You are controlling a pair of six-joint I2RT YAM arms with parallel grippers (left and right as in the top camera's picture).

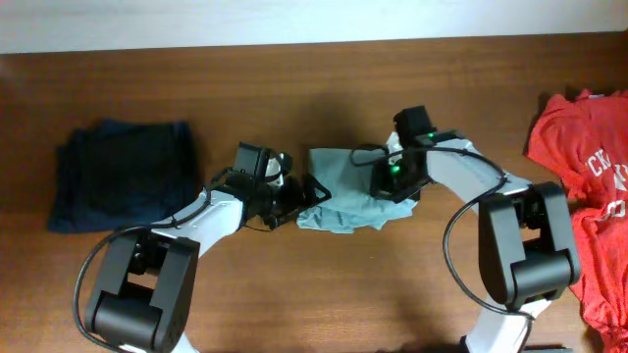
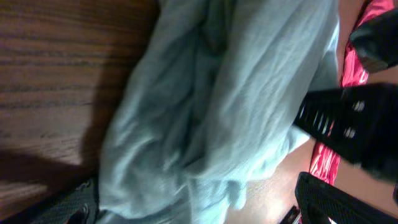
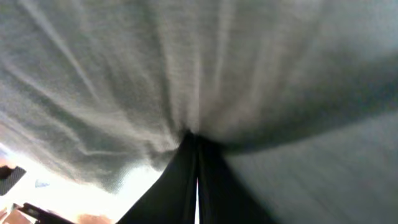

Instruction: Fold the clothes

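My left gripper grabs the grey-blue T-shirt next across its bunched edge facing the navy shirt, to stack it there folded.
The pale grey-blue T-shirt lies bunched at the table's middle, between both arms. My left gripper stands open at its left edge. In the left wrist view the shirt fills the space between the spread fingers of that gripper. My right gripper is shut on the shirt's right part. In the right wrist view its closed fingertips pinch the fabric, which fans out from the pinch.
A dark navy shirt lies folded at the left of the wooden table. A red shirt with white lettering is spread at the right edge. The right arm's black gripper shows close by in the left wrist view.
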